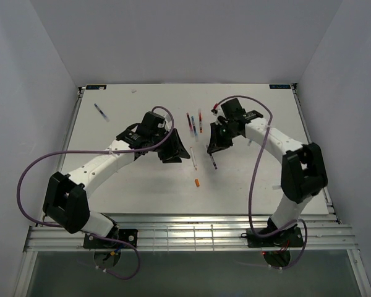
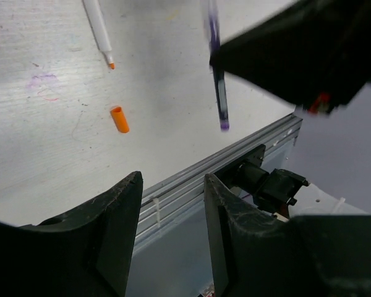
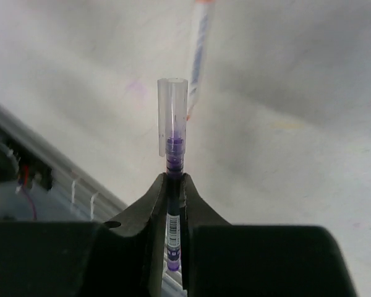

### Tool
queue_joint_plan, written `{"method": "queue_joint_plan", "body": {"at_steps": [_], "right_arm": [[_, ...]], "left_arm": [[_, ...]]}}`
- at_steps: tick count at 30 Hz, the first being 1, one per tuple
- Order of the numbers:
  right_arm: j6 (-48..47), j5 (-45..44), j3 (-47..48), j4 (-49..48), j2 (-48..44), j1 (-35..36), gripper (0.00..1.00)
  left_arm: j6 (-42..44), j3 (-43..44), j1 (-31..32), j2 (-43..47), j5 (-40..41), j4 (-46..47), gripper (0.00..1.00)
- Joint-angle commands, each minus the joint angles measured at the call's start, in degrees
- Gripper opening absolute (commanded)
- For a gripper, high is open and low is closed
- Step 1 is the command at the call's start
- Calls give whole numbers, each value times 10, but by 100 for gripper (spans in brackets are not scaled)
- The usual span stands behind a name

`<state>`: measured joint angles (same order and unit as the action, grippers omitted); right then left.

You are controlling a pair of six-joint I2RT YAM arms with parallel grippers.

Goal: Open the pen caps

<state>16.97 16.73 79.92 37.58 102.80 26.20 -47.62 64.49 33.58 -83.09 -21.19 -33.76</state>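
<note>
The clear pen cap (image 1: 208,145) (image 2: 209,11) needs to be grabbed next by my left gripper to open it, and the purple pen's body is left to my right gripper.
My right gripper (image 3: 174,179) is shut on a purple pen (image 3: 174,158) and holds it off the table. A clear pen cap (image 3: 173,114) sits on the pen's far end, beyond the fingertips. From above, that pen (image 1: 214,162) pokes out below the right gripper (image 1: 213,148). My left gripper (image 1: 180,154) hovers just left of it, open and with nothing in it (image 2: 173,182). An orange pen cap (image 2: 119,119) lies loose on the table, and beside it is a white pen with a bare orange tip (image 2: 98,28). In the left wrist view the held pen (image 2: 220,93) hangs under the right gripper (image 2: 309,49).
Several more pens (image 1: 195,122) lie side by side behind the grippers, and one pen (image 1: 101,111) lies alone at the far left. The orange cap (image 1: 198,182) sits near the table's front. A slotted metal rail (image 1: 191,235) runs along the near edge.
</note>
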Motion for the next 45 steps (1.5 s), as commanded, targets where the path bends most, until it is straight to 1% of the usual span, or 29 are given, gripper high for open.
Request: {"method": "queue_joint_plan", "body": {"at_steps": [1, 4, 5, 9, 12, 19, 26, 30, 31, 34, 35, 36, 39, 41, 42, 45], "right_arm": [[-23, 202, -122, -70, -109, 31, 8], [-14, 254, -186, -121, -173, 62, 8], [-11, 259, -212, -131, -187, 68, 8], [24, 290, -237, -181, -232, 83, 8], [53, 299, -234, -204, -235, 84, 8], [98, 281, -233, -240, -232, 98, 8], [139, 272, -238, -288, -227, 118, 8], [141, 263, -229, -288, -221, 126, 8], [142, 261, -229, -288, -220, 127, 8], [134, 253, -229, -277, -220, 127, 8], [128, 252, -230, -276, -221, 128, 8], [126, 250, -231, -270, -220, 129, 8], [113, 245, -233, -260, -218, 131, 25], [107, 248, -232, -256, -212, 132, 33], [105, 248, -233, -256, -211, 133, 36], [102, 250, -232, -257, -202, 136, 38]], "left_arm": [[-27, 9, -4, 8, -32, 32, 56], [-43, -16, -4, 20, -44, 65, 56], [-46, -23, -4, 22, -51, 70, 56], [-61, -60, -4, 44, -63, 94, 55], [-78, -88, -4, 64, -71, 113, 55], [-124, -123, -3, 99, -68, 124, 54], [-151, -120, -3, 84, -83, 141, 50], [-155, -120, -3, 90, -84, 141, 42], [-155, -120, -3, 92, -84, 141, 33], [-156, -124, -3, 98, -83, 138, 23], [-157, -125, -3, 100, -82, 137, 17], [-157, -127, -3, 101, -80, 135, 15], [-163, -129, -3, 105, -78, 135, 4], [-170, -131, -3, 107, -76, 134, 0], [-172, -130, -3, 107, -76, 134, 0], [-186, -125, -3, 104, -74, 132, 0]]}}
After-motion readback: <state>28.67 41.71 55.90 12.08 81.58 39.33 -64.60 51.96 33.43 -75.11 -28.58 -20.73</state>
